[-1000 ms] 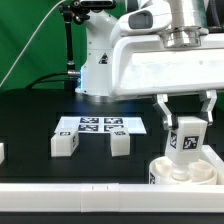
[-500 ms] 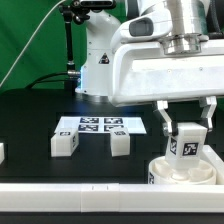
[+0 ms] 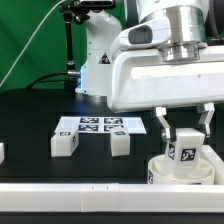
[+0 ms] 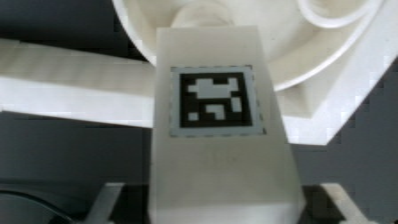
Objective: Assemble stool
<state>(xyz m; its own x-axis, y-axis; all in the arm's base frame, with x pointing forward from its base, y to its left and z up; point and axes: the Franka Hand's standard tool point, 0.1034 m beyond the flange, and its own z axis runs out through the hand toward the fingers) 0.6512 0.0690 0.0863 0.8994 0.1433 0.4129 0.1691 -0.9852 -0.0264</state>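
I should open my gripper now and let go of the white leg, because its lower end is in the round seat point(image 3: 185, 173) point(image 4: 294, 50).
My gripper point(image 3: 184, 132) is shut on a white block leg point(image 3: 184, 148) with a black-and-white tag, holding it upright with its lower end at the round white seat point(image 3: 185, 173) at the exterior view's lower right. In the wrist view the held leg point(image 4: 215, 110) fills the middle, and the seat's ring point(image 4: 329, 40) lies beyond it. Two more white legs stand on the table, one point(image 3: 65, 143) to the left and one point(image 3: 120, 143) beside it.
The marker board point(image 3: 100, 125) lies flat behind the two loose legs. A long white rail point(image 3: 70, 199) runs along the front edge. A small white piece point(image 3: 2, 153) shows at the left edge. The robot's base point(image 3: 95, 60) stands at the back.
My gripper has gone down with the leg, bringing its lower end onto the seat. The loose legs have not moved.
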